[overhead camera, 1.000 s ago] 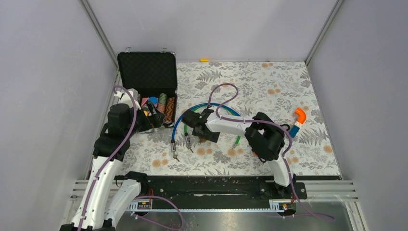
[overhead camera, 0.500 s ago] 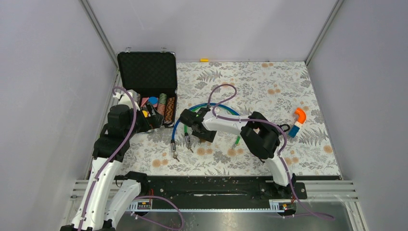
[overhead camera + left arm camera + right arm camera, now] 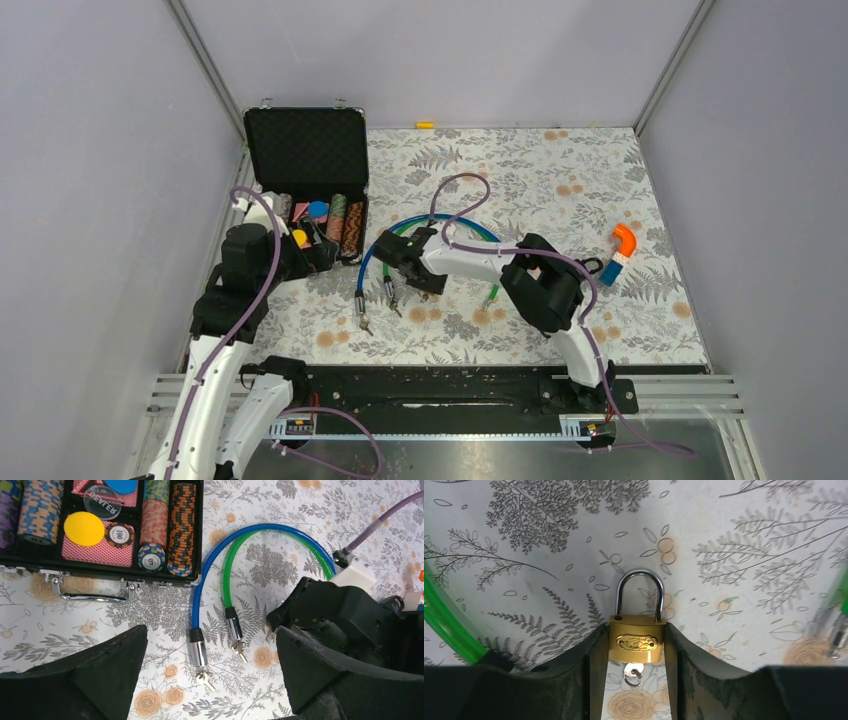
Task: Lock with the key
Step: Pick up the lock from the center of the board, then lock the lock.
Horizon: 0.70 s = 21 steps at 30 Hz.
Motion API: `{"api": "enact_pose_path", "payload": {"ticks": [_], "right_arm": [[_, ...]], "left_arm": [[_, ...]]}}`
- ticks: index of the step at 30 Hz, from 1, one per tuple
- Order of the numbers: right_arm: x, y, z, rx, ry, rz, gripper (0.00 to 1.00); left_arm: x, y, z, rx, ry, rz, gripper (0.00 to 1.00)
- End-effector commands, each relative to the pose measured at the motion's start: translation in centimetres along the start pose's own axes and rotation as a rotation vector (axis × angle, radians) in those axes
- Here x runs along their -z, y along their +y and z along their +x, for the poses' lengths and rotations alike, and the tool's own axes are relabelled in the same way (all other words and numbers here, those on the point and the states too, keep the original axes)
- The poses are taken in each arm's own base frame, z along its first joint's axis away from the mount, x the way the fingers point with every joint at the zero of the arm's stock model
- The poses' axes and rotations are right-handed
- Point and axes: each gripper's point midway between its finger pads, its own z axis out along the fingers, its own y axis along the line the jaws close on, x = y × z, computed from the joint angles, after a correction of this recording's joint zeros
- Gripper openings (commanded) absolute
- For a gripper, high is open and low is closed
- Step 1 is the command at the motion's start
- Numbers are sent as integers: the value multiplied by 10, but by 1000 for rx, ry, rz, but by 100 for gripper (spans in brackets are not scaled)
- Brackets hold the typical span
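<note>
The brass padlock would come up off the flowered table with my right gripper if I lifted now, because the gripper's fingers press against the sides of its body.
A brass padlock lies flat on the flowered table, its steel shackle pointing away from the wrist. A small key with a ring sticks out of its underside. My right gripper is shut on the padlock body, one finger against each side. In the top view the right gripper is low over the table's middle and hides the padlock. My left gripper hangs open above the table near the case, holding nothing.
A blue cable lock and a green cable lock lie looped between the arms, each with keys at its end. An open black case of poker chips stands at the back left. An orange-and-blue object lies at the right.
The right gripper's fingers have closed in onto the padlock's sides and the arm has shifted slightly left. The left arm has drawn back a little.
</note>
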Motion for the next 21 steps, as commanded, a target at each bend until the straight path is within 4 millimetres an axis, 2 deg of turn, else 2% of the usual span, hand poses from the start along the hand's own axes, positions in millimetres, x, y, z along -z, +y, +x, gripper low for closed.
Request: {"api": "enact_pose_path", "payload": {"ticks": [1,4,9,16,19,21], "right_arm": [[36,-5,-46,27,-183,-103,21],[59,-3,-65,-3,-237,-220,21],[95,-3,-80,-66,-222,-369,21],[148,1,-101,-249,-154,-579,23],[168,4,-101,-295,-105,-648,23],[180,6,-100,-324,-72,-690,23]], "left_arm": [[-3,-9,2,29,2,49,99],[-5,-22,10,38,28,132,99],[-12,-51,22,87,63,319,99],[-15,-97,15,170,24,567,99],[-15,-115,9,150,-37,643,99],[-12,-135,3,128,-76,707,99]]}}
